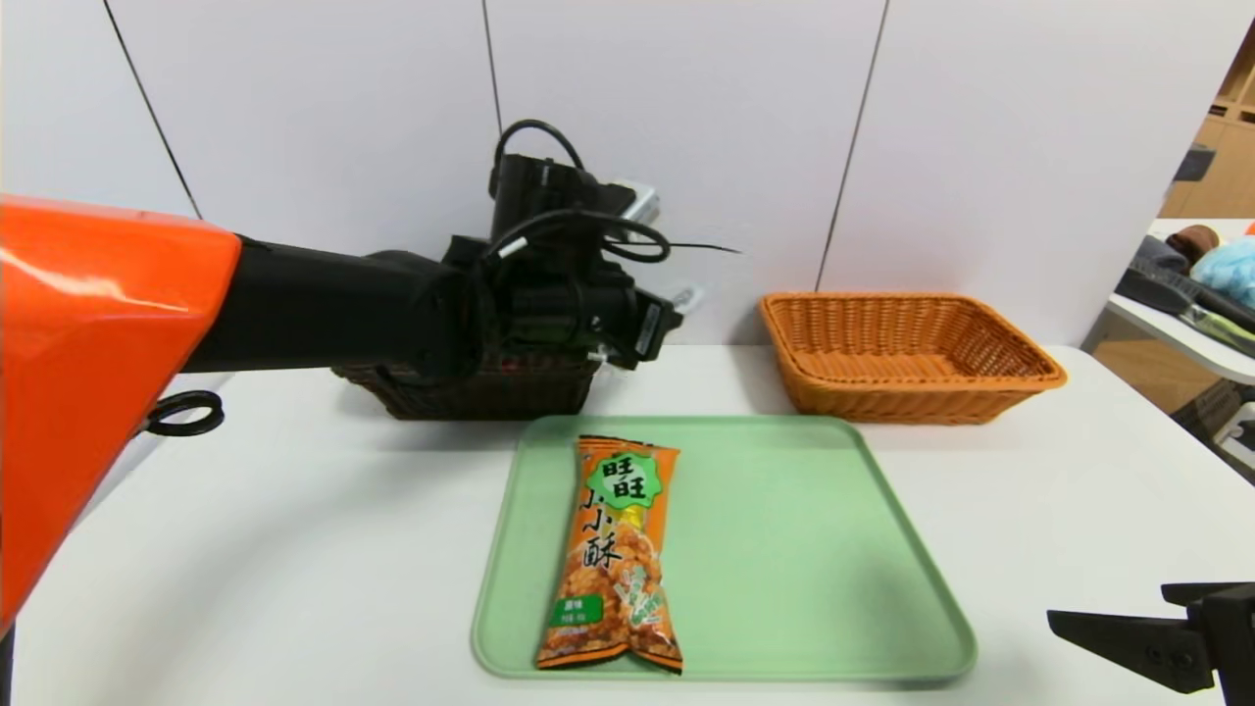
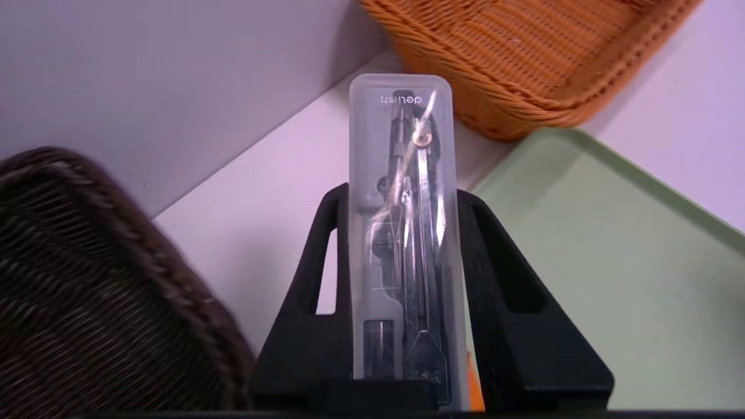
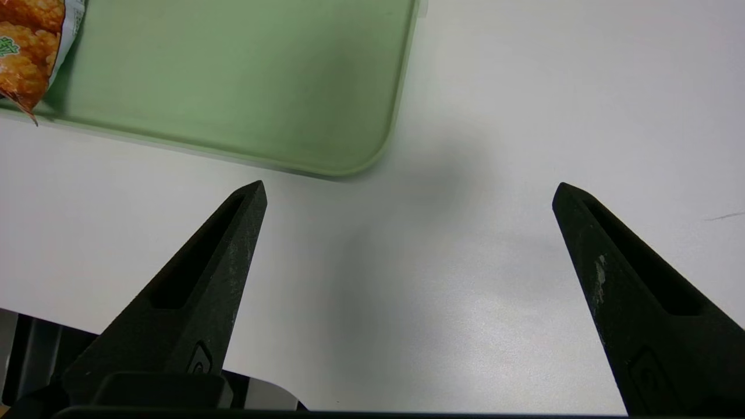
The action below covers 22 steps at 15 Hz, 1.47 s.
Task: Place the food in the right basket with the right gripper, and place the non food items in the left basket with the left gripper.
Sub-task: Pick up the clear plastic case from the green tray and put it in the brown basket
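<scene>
The plastic case in my left gripper hangs over white tabletop, short of the dark brown basket (image 1: 490,394) (image 2: 105,293). The case goes over the basket next, before its release.
My left gripper (image 2: 401,192) is shut on a clear plastic case (image 2: 401,134) that holds a metal drawing compass. In the head view the left gripper (image 1: 652,328) hangs above the right end of the dark brown basket (image 1: 490,394), which also shows in the left wrist view (image 2: 87,291). An orange snack bag (image 1: 613,554) lies lengthwise on the green tray (image 1: 784,549). The orange wicker basket (image 1: 912,358) stands at the back right with nothing seen in it. My right gripper (image 3: 410,186) is open over bare table by the tray's near right corner (image 3: 349,157), low at the right in the head view (image 1: 1106,602).
A white wall runs close behind both baskets. The left arm's orange shell (image 1: 88,373) fills the left side of the head view. Another table with clutter (image 1: 1196,284) stands at the far right. White tabletop (image 1: 1079,471) stretches right of the tray.
</scene>
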{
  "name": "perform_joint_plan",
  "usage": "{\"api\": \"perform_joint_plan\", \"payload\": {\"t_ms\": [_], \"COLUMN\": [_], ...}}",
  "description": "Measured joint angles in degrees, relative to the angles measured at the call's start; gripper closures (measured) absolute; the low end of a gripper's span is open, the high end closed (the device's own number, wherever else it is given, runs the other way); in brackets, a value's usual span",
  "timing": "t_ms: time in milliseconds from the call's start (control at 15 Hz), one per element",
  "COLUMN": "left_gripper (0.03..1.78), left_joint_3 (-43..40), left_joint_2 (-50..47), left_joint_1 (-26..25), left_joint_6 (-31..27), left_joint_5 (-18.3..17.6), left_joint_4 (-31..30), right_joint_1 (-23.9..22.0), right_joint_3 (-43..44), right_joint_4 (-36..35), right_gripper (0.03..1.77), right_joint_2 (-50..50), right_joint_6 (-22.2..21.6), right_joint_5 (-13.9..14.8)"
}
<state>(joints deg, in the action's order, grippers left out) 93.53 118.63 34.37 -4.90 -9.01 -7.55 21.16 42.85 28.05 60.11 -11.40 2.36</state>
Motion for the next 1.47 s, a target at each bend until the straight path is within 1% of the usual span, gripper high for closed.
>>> {"api": "perform_joint_plan", "payload": {"t_ms": [333, 600, 1400, 1467], "left_gripper": [1.25, 1.25, 1.25, 1.12], "left_joint_3": [0.51, 1.18, 2.72, 2.76], "left_joint_2": [-1.76, -2.21, 5.49, 5.77], "left_joint_1": [-9.05, -13.36, -16.53, -16.73], "left_joint_6": [0.37, 0.3, -0.16, -0.17], "left_joint_5": [0.04, -0.16, 0.04, 0.02], "left_joint_4": [0.48, 1.21, 0.22, 0.2], "right_joint_1": [0.0, 0.0, 0.0, 0.0], "right_joint_3": [0.01, -0.1, -0.85, -0.9], "right_joint_4": [0.0, 0.0, 0.0, 0.0], "right_gripper": [0.1, 0.1, 0.1, 0.1], "right_joint_2": [0.16, 0.37, 0.52, 0.52], "right_joint_6": [0.11, 0.11, 0.02, 0.02], "right_joint_5": [-0.26, -0.3, -0.26, -0.24]}}
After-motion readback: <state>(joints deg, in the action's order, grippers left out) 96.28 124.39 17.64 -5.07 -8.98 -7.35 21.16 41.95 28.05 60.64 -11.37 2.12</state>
